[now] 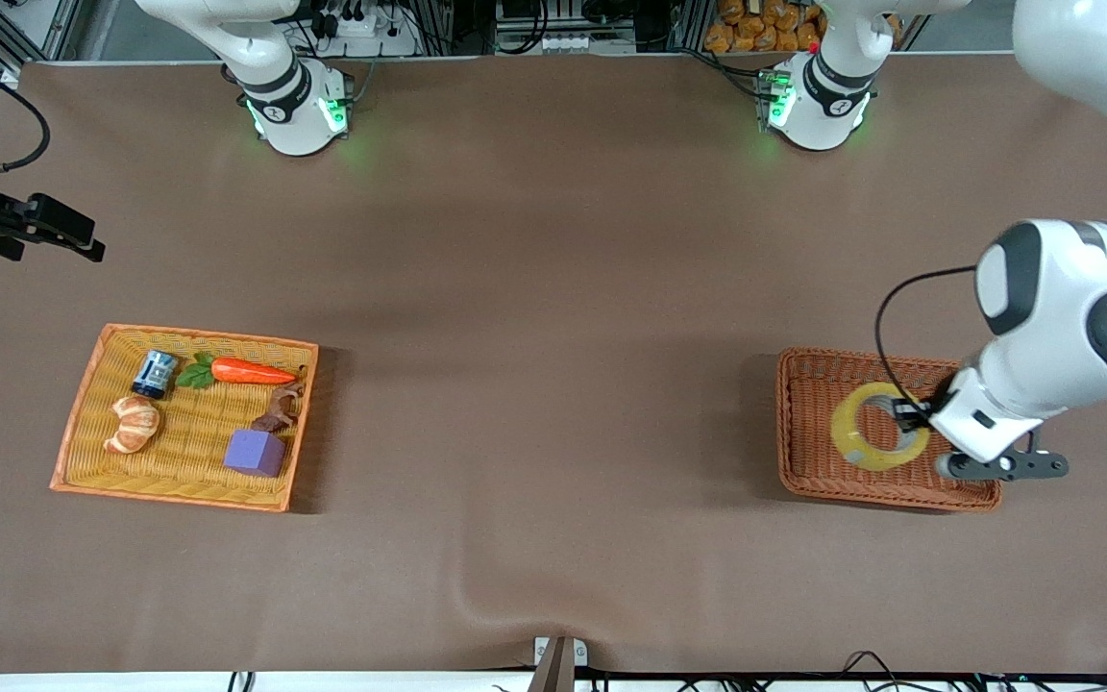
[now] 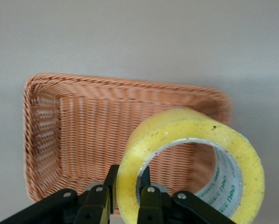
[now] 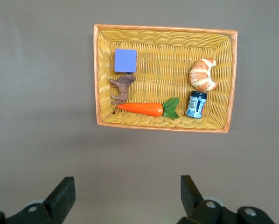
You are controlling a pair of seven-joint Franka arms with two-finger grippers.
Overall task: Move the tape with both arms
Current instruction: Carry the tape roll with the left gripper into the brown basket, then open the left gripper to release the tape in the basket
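Observation:
In the left wrist view the tape is still above the basket's bottom and if I opened now, it would drop, so my left gripper moves it lower before releasing.
The tape [image 1: 848, 434] is a yellowish ring over the brown wicker basket [image 1: 808, 423] toward the left arm's end of the table. My left gripper [image 1: 909, 419] is shut on the ring's wall, one finger inside the hole and one outside. In the left wrist view my left gripper [image 2: 129, 176] holds the tape [image 2: 186, 135] roughly flat over the brown basket [image 2: 83, 126]. My right gripper [image 3: 128, 186] is open and empty, high over bare table beside the yellow basket [image 3: 165, 28].
The yellow basket [image 1: 208, 337] toward the right arm's end holds a croissant [image 1: 134, 424], a carrot [image 1: 246, 371], a purple cube [image 1: 256, 452], a blue jar [image 1: 156, 373] and a brown toy animal [image 1: 280, 408]. Brown cloth covers the table between the baskets.

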